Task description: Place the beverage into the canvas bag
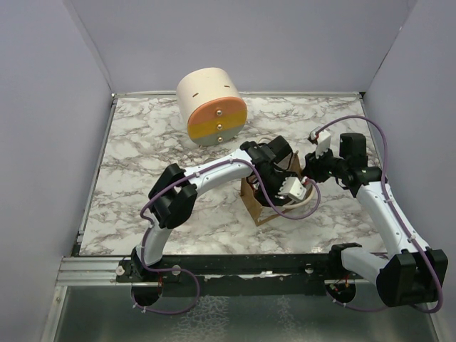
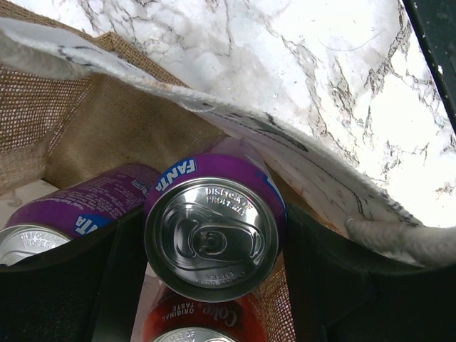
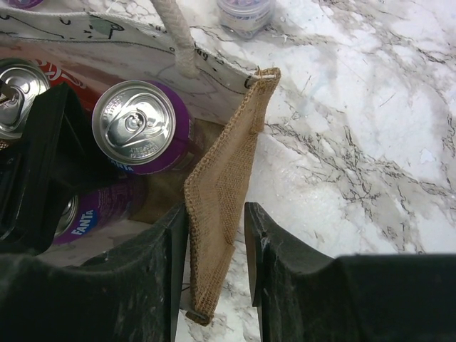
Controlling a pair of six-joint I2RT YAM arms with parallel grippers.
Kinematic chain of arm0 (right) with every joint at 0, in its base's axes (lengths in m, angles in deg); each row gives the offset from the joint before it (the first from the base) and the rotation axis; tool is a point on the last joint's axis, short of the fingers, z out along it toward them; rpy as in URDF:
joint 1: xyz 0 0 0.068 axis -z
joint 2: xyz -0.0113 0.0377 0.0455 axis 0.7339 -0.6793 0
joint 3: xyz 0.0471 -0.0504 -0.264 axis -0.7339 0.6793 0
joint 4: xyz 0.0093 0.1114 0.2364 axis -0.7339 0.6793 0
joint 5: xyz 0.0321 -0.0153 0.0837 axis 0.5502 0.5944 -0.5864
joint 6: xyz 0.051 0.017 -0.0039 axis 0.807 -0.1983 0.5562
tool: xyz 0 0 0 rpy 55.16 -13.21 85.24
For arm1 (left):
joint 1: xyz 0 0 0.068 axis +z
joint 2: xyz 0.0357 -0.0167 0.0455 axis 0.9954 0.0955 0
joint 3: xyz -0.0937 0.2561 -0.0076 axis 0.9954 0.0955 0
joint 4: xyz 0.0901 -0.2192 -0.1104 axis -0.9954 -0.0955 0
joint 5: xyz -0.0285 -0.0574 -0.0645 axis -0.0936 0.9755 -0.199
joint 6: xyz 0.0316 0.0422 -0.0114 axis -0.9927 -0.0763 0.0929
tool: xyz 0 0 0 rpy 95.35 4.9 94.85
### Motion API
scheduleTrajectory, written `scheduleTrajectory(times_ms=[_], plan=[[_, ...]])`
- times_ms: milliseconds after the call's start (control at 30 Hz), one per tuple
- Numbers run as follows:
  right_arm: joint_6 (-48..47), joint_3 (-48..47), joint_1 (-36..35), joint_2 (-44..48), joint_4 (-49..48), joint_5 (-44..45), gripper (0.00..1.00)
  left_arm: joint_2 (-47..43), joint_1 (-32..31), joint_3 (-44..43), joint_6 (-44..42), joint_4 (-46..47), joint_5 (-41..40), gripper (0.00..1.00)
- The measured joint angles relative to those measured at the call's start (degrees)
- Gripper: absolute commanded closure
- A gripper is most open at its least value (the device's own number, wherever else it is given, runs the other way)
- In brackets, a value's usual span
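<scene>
My left gripper should open now, because the Fanta can is upright in the bag beside the Coke can and would end up standing inside the bag.
The canvas bag (image 1: 258,203) stands on the marble between the two arms; its burlap wall (image 3: 221,185) and cream rope handle (image 3: 178,35) show in the right wrist view. My left gripper (image 2: 210,239) reaches down into the bag and is shut on the beverage, an upright purple Fanta can (image 2: 211,239), with a black finger (image 2: 335,285) against each side. The same can (image 3: 135,125) shows inside the bag in the right wrist view. My right gripper (image 3: 216,221) straddles the bag's side wall with its jaws open; the left jaw touches the burlap and the right one stands clear of it.
Inside the bag a second Fanta can (image 2: 78,206) stands upright and a red Coke can (image 2: 206,313) stands close by. A big cream cylinder with an orange-yellow face (image 1: 211,107) sits at the back. A small pale round object (image 3: 246,14) rests beyond the bag.
</scene>
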Motion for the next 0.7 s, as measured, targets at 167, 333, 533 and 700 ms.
scheduleTrajectory(times_ms=[167,333,533,700], plan=[[0.0,0.0,0.0,0.2,0.0,-0.3,0.61,0.1,0.0,0.0,0.9,0.2,-0.2,0.5],[-0.1,0.0,0.0,0.5,0.0,-0.5,0.6,0.1,0.0,0.2,1.8,0.6,-0.3,0.39],[-0.2,0.0,0.0,0.5,0.0,-0.5,0.6,0.0,0.0,0.4,3.0,1.1,-0.4,0.29],[-0.2,0.0,0.0,0.6,0.0,-0.5,0.6,-0.1,0.0,0.7,3.3,1.4,-0.4,0.25]])
